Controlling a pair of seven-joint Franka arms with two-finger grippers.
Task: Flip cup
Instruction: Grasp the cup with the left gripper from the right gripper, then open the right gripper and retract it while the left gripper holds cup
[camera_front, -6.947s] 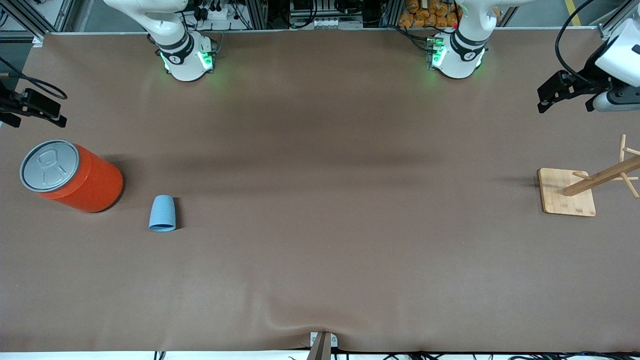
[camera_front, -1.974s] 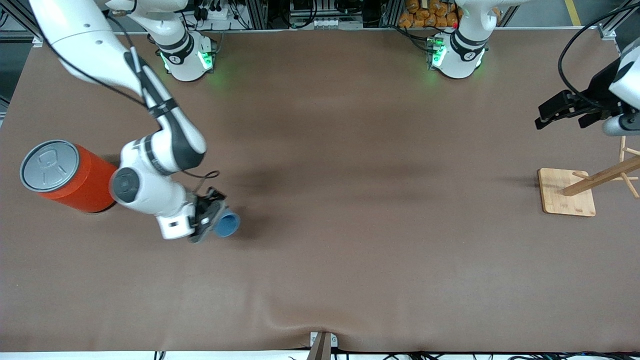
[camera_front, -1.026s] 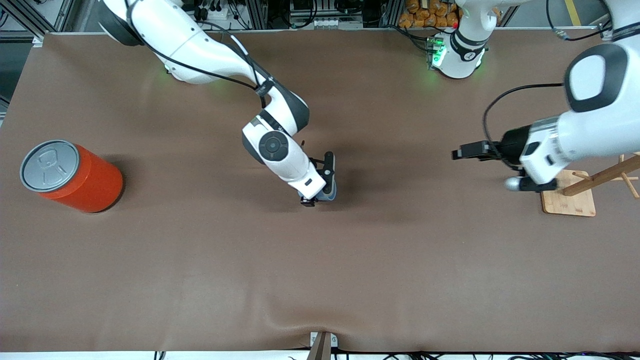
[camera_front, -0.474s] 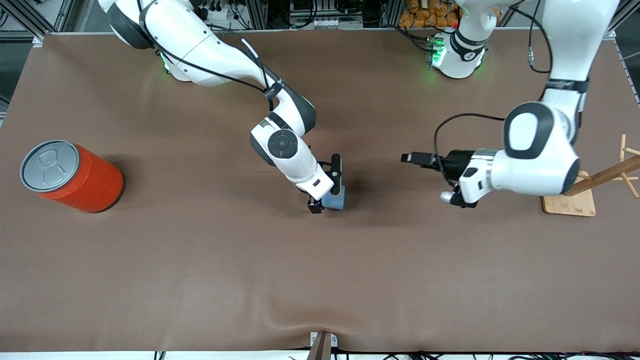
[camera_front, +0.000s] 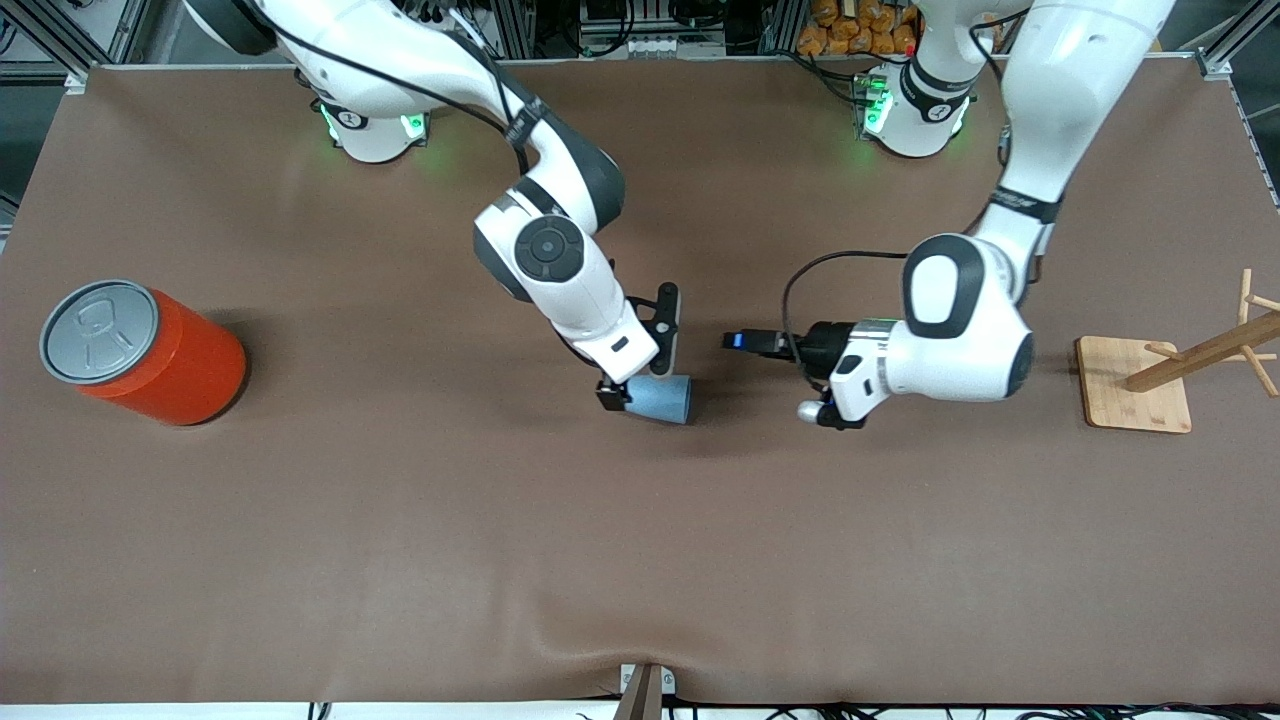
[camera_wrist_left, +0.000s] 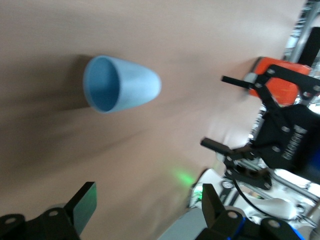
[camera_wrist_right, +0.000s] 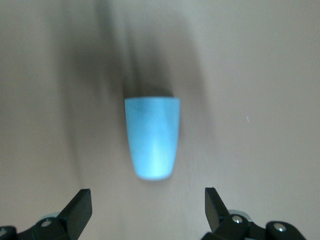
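Observation:
My left gripper grabs the light-blue cup (camera_wrist_left: 135, 82) by its rim (camera_wrist_left: 91, 64) next, to flip the cup.
The light-blue cup (camera_front: 662, 400) lies on its side at the table's middle, its mouth toward the left arm's end. My right gripper (camera_front: 640, 348) is open just above it, and the cup is free of both fingers. In the right wrist view the cup (camera_wrist_right: 152, 145) lies ahead of the open gripper (camera_wrist_right: 146, 207). My left gripper (camera_front: 745, 341) is open and hovers low beside the cup, on the side its mouth faces. The left wrist view shows the deeper blue inside of the cup (camera_wrist_left: 122, 85) ahead of the open left gripper (camera_wrist_left: 147, 205), with the right gripper (camera_wrist_left: 212, 110) past it.
A big orange can (camera_front: 145, 350) with a grey pull-tab lid stands at the right arm's end of the table. A wooden peg stand on a square base (camera_front: 1135, 385) stands at the left arm's end. The brown table cover (camera_front: 640, 560) is bare nearer the front camera.
My right arm carried the cup from beside the orange can to the table's middle and has let it go on its side. My left arm has swung in toward the cup.

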